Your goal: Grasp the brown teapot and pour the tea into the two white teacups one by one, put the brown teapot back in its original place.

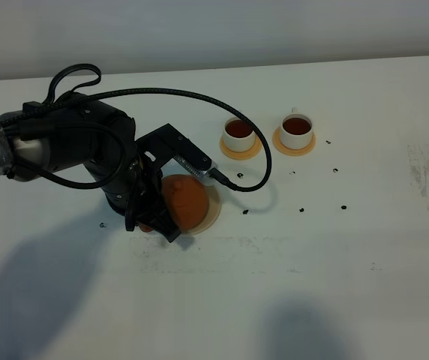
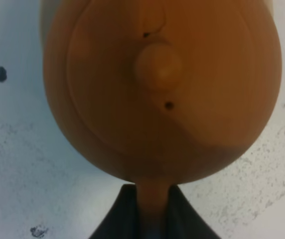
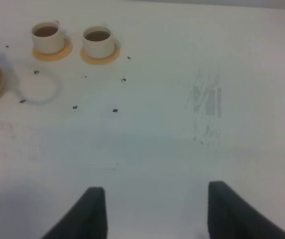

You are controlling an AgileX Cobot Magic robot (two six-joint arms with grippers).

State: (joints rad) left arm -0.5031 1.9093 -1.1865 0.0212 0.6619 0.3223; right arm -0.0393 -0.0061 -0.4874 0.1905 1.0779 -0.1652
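Observation:
The brown teapot would stay where it is, because its base is on the pale beige disc [image 2: 48, 20], inside the disc's rim, so my left gripper should release the teapot.
The brown teapot [image 1: 186, 199] stands upright over the pale beige disc [image 1: 213, 213], its original place, at centre left of the table. My left gripper [image 1: 151, 222] is at the teapot's near-left side, shut on the loop handle. In the left wrist view the teapot [image 2: 162, 89] fills the picture, and the dark fingers [image 2: 117, 219] clamp the handle [image 2: 152, 196]. The two white teacups [image 1: 239, 133] [image 1: 297, 129] stand on orange coasters at the back, both holding dark tea. My right gripper [image 3: 155, 219] hangs open over bare table, with the teacups [image 3: 47, 36] [image 3: 98, 41] far from it.
A black cable [image 1: 199, 96] loops from the left arm over the table towards the teacups. Small black specks [image 1: 303, 208] dot the surface right of the teapot. A grey scuffed patch [image 1: 428, 184] marks the table's right side.

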